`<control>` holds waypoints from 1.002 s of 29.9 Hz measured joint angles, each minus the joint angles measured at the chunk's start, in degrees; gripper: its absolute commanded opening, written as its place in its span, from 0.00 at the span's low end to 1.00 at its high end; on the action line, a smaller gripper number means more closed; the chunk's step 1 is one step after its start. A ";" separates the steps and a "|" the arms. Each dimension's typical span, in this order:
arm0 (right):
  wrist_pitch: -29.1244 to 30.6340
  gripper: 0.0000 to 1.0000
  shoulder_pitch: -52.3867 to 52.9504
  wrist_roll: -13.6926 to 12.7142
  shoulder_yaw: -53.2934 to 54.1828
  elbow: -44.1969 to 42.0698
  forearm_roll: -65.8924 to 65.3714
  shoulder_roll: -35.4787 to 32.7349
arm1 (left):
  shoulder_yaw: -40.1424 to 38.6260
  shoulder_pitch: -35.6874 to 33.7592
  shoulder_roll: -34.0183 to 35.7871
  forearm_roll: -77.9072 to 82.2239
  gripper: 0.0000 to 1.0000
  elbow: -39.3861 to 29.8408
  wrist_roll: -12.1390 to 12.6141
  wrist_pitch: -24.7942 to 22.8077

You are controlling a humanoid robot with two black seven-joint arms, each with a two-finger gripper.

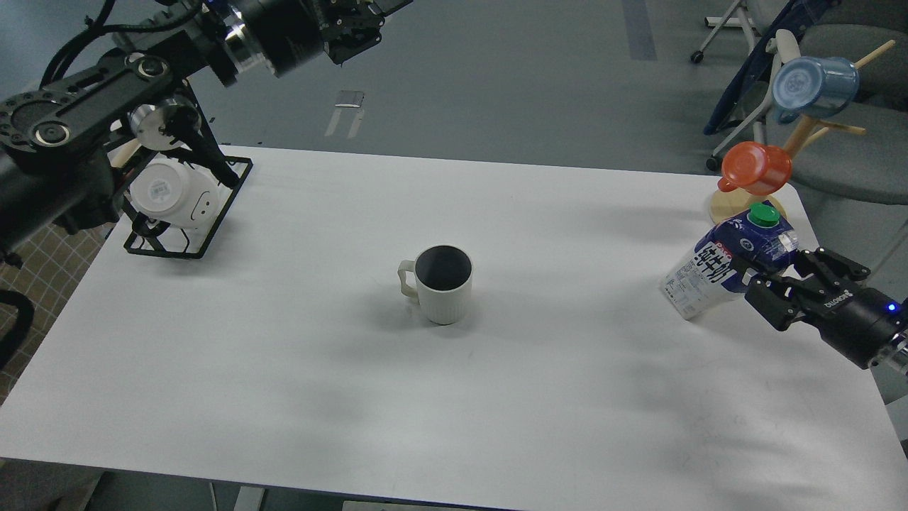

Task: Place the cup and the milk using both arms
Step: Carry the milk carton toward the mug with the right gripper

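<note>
My right gripper already holds the blue-and-white carton by its upper body (754,243) below the green cap and is to carry it toward the cup (443,284) next, so that it can set the milk down beside the cup.
A white ribbed cup (443,284) with a dark inside stands upright at the middle of the white table (567,397), handle to the left. A blue and white milk carton (709,273) with a green cap leans at the table's right edge. My right gripper (773,268) is at the carton, and its fingers straddle the carton's upper part, below the green cap. I cannot tell whether they touch it. My left arm is raised at the top left, far from the cup. Its gripper (362,18) is dark and partly cut off by the frame edge.
A black wire rack (213,227) holding a white mug (174,193) stands at the table's back left, under my left arm. A wooden mug tree with an orange mug (755,168) and a blue mug (812,86) stands just behind the carton. Chairs are beyond the right edge.
</note>
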 measured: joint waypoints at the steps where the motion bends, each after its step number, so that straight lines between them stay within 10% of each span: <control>1: 0.00 0.23 0.11 0.00 0.00 -0.02 0.00 0.25 | 0.00 0.00 0.00 0.00 0.94 -0.01 0.04 0.00; 6: 0.00 0.10 0.39 0.00 0.01 0.45 0.14 0.69 | -0.02 0.05 0.08 0.00 0.94 -0.01 0.11 0.00; 30: 0.02 0.11 19.31 -0.01 -15.44 1.02 3.55 11.09 | -0.10 0.11 0.03 0.00 0.94 -0.08 0.17 0.08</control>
